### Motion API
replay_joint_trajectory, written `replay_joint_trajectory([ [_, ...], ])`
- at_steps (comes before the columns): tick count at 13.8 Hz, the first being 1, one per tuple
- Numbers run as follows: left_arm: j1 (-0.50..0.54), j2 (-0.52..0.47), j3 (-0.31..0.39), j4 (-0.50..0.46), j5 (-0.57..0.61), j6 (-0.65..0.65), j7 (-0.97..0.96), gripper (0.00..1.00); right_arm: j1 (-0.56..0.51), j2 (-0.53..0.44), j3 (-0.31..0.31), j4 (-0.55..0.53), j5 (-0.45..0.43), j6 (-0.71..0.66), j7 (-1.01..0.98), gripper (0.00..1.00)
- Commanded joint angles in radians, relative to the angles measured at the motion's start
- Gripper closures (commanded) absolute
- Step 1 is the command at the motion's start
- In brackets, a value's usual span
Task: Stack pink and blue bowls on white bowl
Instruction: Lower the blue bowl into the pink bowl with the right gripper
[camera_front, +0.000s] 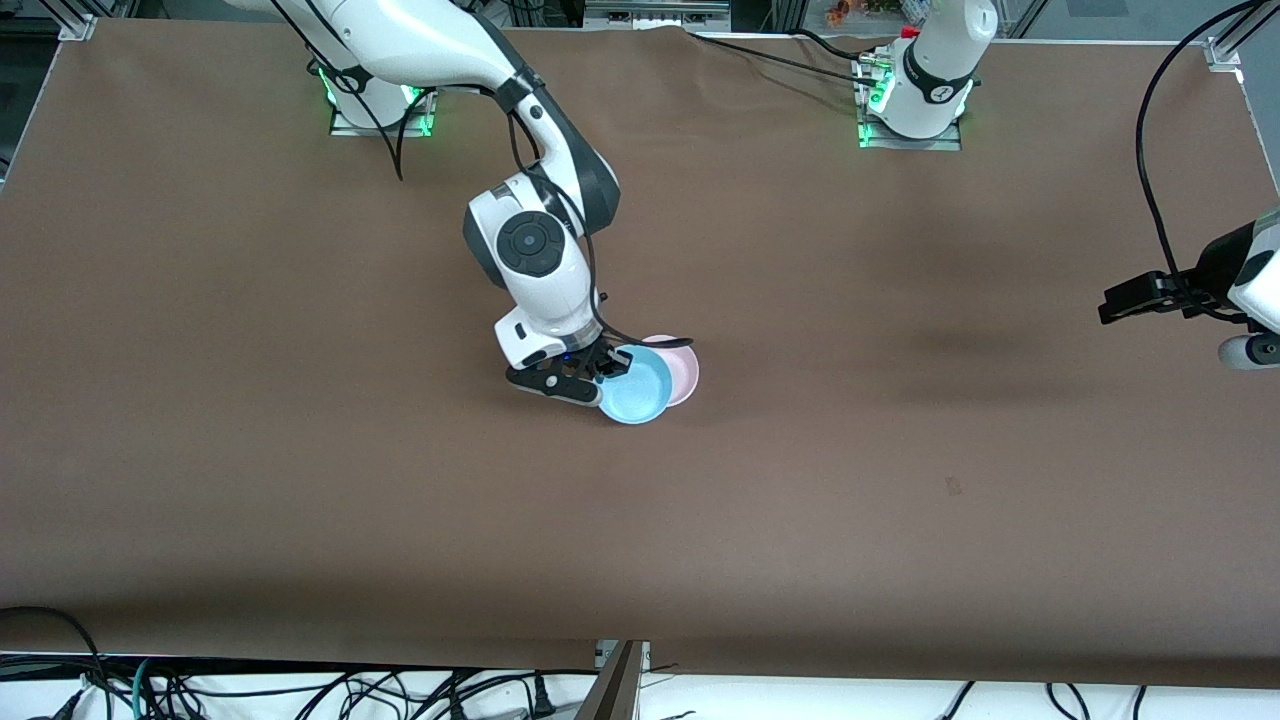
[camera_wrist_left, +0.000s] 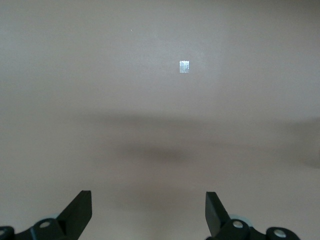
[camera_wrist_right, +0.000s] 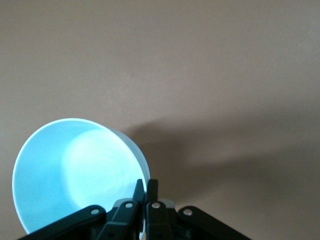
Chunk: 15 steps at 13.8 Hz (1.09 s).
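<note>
The blue bowl covers only one side of the pink bowl, so my right gripper should first move the blue bowl about 4 cm across, over the pink bowl, and lower it about 6 cm before opening.
My right gripper (camera_front: 612, 365) is shut on the rim of the light blue bowl (camera_front: 640, 390) at the middle of the table. In the right wrist view one finger is inside the blue bowl (camera_wrist_right: 65, 175) and one outside, the right gripper (camera_wrist_right: 145, 186) pinching its wall. The bowl hangs tilted and casts a shadow on the cloth. The pink bowl (camera_front: 684, 372) sits right beside it, partly covered by it in the front view. The white bowl is hidden or out of view. My left gripper (camera_front: 1110, 305) waits open over bare cloth at the left arm's end, nothing between its fingers (camera_wrist_left: 80, 210).
A brown cloth (camera_front: 300, 450) covers the whole table. A small piece of shiny clear tape (camera_wrist_left: 184, 66) lies on the cloth below the left gripper. Cables hang along the table edge nearest the front camera.
</note>
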Motion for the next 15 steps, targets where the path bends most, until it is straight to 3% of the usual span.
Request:
replay_joint_trajectory([
  [1,-0.002,0.010,0.001,0.027,-0.010,-0.021,0.016,0.00,0.002,0.008,0.026,0.027,0.001,-0.003,0.046,1.00],
  [15,-0.003,0.010,0.001,0.028,-0.010,-0.021,0.017,0.00,0.031,0.080,0.041,0.026,-0.014,0.070,0.065,1.00],
])
